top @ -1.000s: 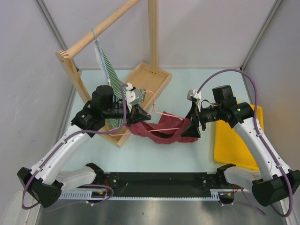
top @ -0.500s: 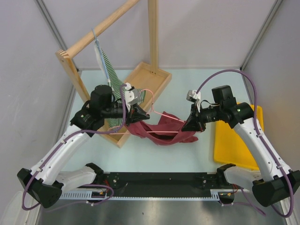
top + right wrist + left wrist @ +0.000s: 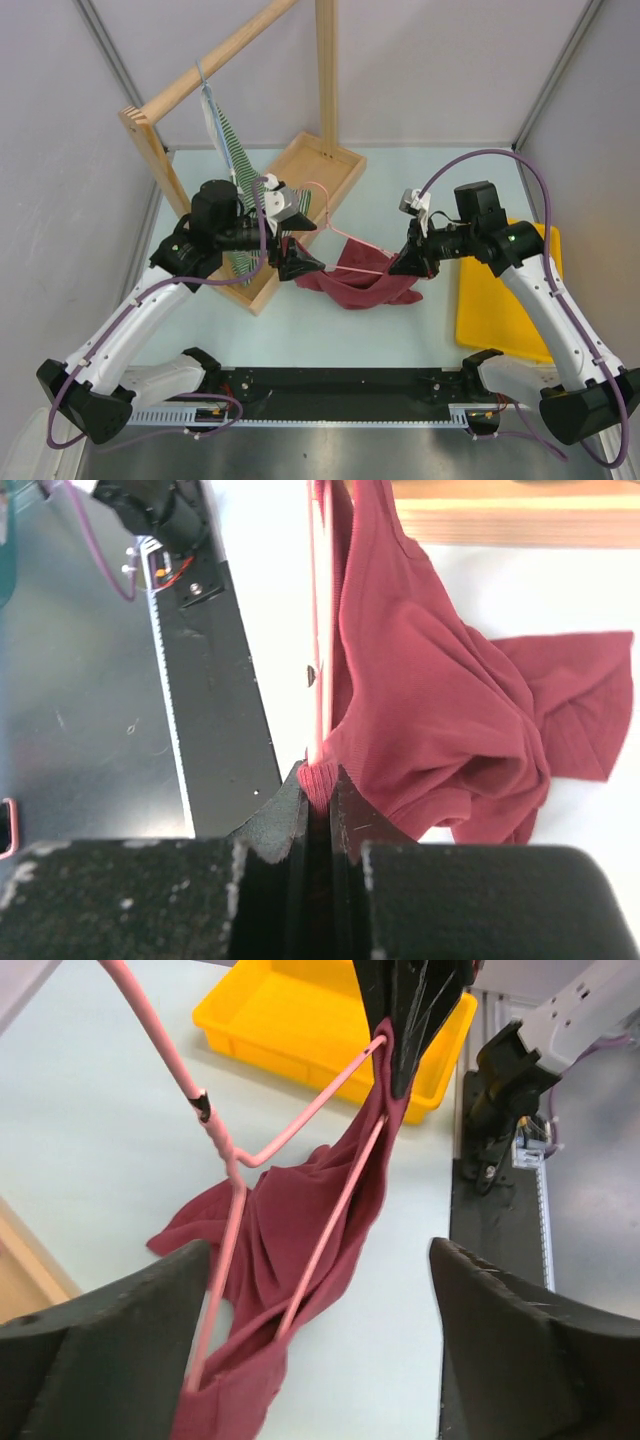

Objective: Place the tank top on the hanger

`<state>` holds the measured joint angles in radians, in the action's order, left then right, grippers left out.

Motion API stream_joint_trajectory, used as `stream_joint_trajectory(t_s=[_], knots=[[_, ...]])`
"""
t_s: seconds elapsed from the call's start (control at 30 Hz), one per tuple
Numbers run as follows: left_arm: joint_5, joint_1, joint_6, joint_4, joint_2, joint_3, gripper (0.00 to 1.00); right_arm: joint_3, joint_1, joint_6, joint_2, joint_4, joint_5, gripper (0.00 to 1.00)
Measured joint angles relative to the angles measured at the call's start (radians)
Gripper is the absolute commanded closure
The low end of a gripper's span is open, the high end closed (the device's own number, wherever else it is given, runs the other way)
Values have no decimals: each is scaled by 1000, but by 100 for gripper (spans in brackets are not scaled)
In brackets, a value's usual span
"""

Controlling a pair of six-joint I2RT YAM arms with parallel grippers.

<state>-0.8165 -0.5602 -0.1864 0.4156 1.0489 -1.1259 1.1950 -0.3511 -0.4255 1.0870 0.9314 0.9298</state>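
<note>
I would bring the hanger and the tank top up together if I lifted my right gripper now, because the tank top's ribbed edge and the hanger's end are pinched together.
The pink hanger (image 3: 345, 240) hangs above the table between both arms, with the maroon tank top (image 3: 355, 285) draped from it and sagging to the tabletop. My right gripper (image 3: 408, 262) is shut on the tank top's ribbed edge (image 3: 322, 778), right at the end of the hanger wire (image 3: 318, 630). My left gripper (image 3: 300, 262) is open. In the left wrist view the hanger's (image 3: 225, 1150) near corner sits tucked inside the tank top (image 3: 290, 1210), close to my left finger (image 3: 100, 1350) and between the jaws, which stand wide apart.
A wooden rack (image 3: 240, 45) stands at the back left on a wooden tray base (image 3: 310, 170). A green-and-white striped garment (image 3: 232, 150) hangs from its rail. A yellow tray (image 3: 505, 300) lies at the right. A black rail (image 3: 340, 385) runs along the near edge.
My left gripper has opened and let go of the cloth. My right gripper has shut on the tank top's edge at the hanger's end. The cloth has sagged lower.
</note>
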Motion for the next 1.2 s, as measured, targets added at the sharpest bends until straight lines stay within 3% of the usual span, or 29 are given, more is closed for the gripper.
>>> stream_joint_trajectory(t_s=[0.43,0.9,1.2], knots=[[37,0,31,-68,-9,1,1,-16,31,60,-53,-60,-88,100],[143,-24,82,-198,-170,24,1,-49,163,193,-93,-182,-150,100],[346,-116,54,-132,-242,26,1,72,171,254,-57,-226,-190,100]])
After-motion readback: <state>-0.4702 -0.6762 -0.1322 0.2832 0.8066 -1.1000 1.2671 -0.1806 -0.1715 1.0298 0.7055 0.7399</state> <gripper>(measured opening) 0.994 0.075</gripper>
